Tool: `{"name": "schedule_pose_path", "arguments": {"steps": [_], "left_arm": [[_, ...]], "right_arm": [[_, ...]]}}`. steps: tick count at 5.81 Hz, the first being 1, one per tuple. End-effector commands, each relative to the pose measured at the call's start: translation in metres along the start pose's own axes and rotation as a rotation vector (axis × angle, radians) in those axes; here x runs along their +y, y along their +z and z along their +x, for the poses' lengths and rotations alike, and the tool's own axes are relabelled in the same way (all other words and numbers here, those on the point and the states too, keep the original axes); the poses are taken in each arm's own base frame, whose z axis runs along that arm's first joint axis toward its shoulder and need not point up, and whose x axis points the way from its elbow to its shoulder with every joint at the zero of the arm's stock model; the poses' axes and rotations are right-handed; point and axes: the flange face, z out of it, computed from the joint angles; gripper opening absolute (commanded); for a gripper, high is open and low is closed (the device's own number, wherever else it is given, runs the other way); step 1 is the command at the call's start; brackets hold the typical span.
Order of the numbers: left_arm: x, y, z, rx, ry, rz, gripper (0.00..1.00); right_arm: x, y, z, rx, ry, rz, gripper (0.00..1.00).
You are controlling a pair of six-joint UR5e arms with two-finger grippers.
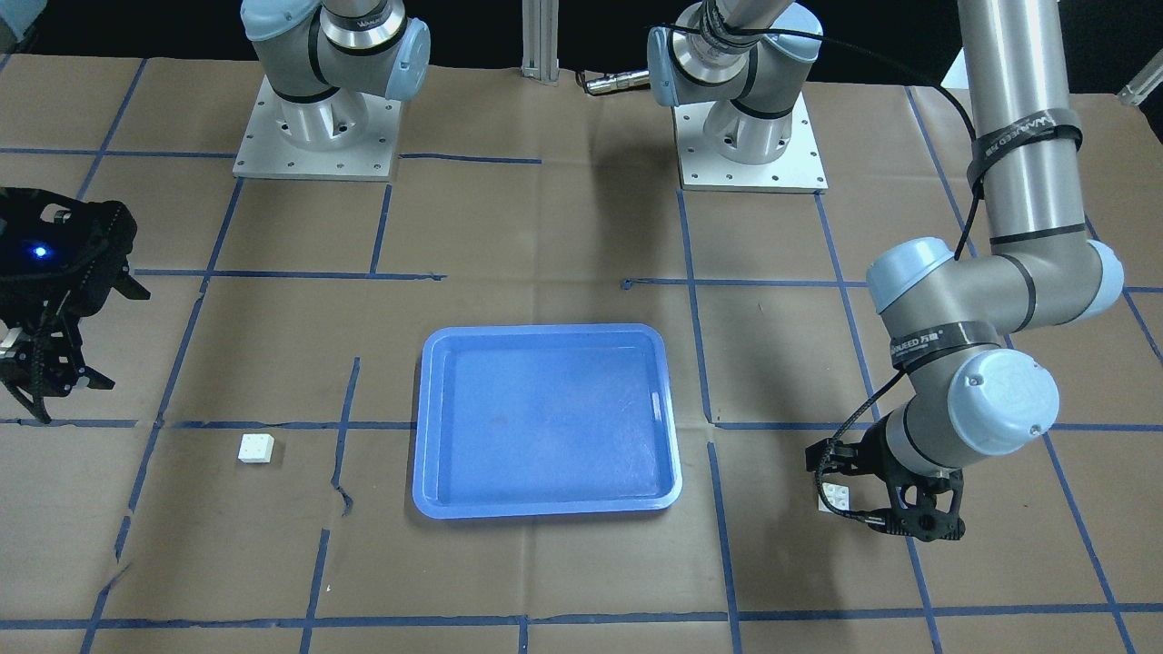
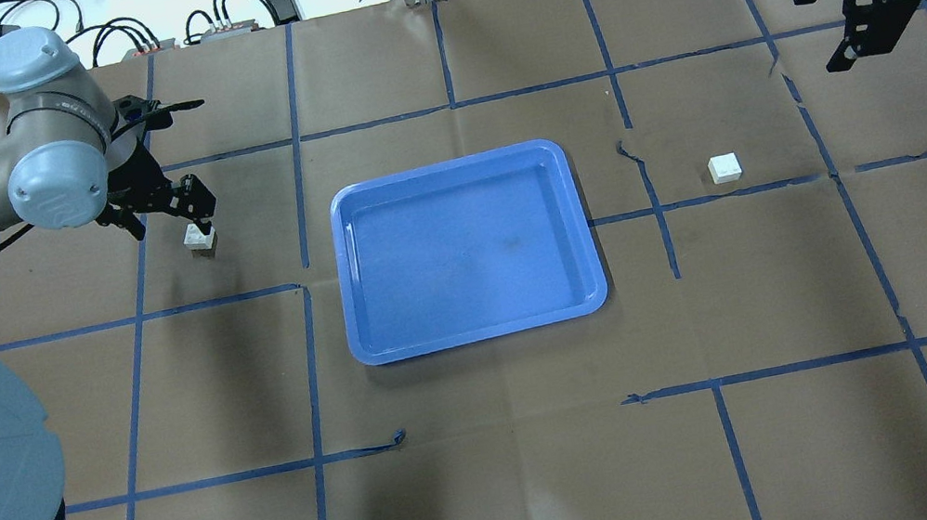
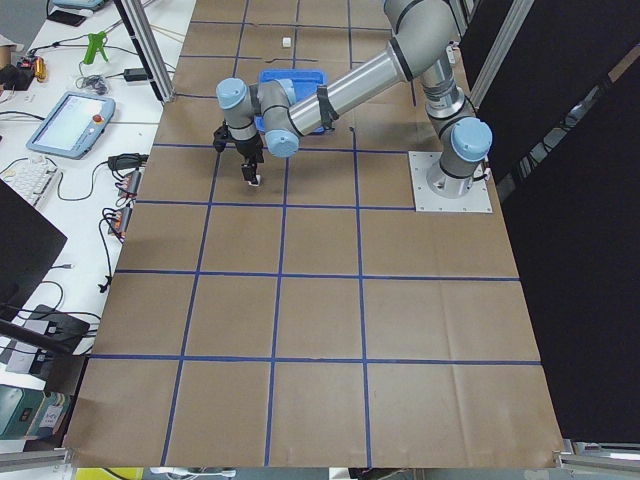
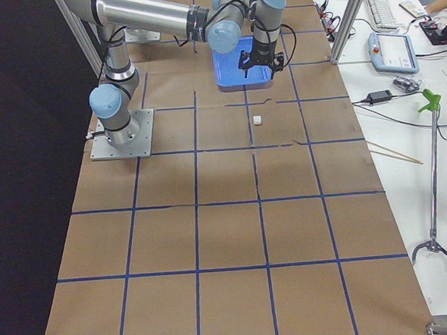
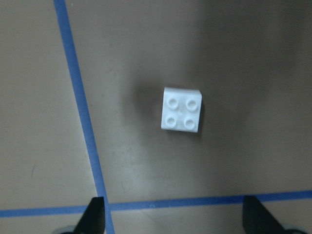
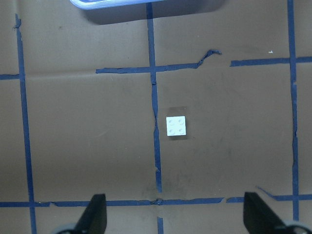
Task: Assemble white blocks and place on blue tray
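Note:
The small white block's studded top (image 6: 176, 126) should stay free for assembly. My right gripper will reach the small white block and grab it by its plain sides.
One white block (image 2: 199, 238) lies on the table left of the blue tray (image 2: 447, 162). My left gripper (image 2: 169, 217) hovers over it, open and empty. In the left wrist view the block (image 5: 181, 109) sits studs up between and ahead of the spread fingertips (image 5: 95, 217). The other white block (image 2: 724, 167) lies right of the tray. My right gripper (image 2: 843, 22) hangs high, beyond and to the right of it, open and empty. That block shows small in the right wrist view (image 6: 176, 126). The tray (image 1: 545, 331) holds nothing.
Brown paper with blue tape grid lines covers the table (image 2: 509, 478). The two arm bases (image 1: 318, 136) stand on metal plates at the robot's side. Cables and devices lie beyond the table's far edge (image 2: 242, 5).

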Motion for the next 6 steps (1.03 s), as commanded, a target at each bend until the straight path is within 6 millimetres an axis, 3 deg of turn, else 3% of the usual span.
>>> {"name": "schedule_pose_path", "arguments": {"steps": [1,2,3,4,5,6], "left_arm": [[-0.008,0.029,0.002,0.022,0.013,0.009,0.96],[-0.008,0.030,0.002,0.023,0.021,0.006,0.84],[-0.009,0.029,0.002,0.024,0.073,0.004,0.42],[-0.009,0.029,0.002,0.025,0.081,0.001,0.15],[-0.008,0.024,0.001,0.020,0.084,0.006,0.08],[-0.007,0.010,0.007,0.017,0.079,0.016,0.07]], "right_arm": [[0.024,0.023,0.015,0.000,-0.036,0.131,1.00],[0.037,0.038,0.020,-0.022,-0.026,0.151,1.00],[0.048,0.056,0.022,-0.024,-0.058,0.219,1.00],[0.057,0.078,0.020,-0.028,-0.026,0.293,1.00],[0.059,0.101,0.026,0.025,-0.033,0.306,1.00],[0.061,0.137,0.028,0.054,-0.034,0.332,1.00]]}}
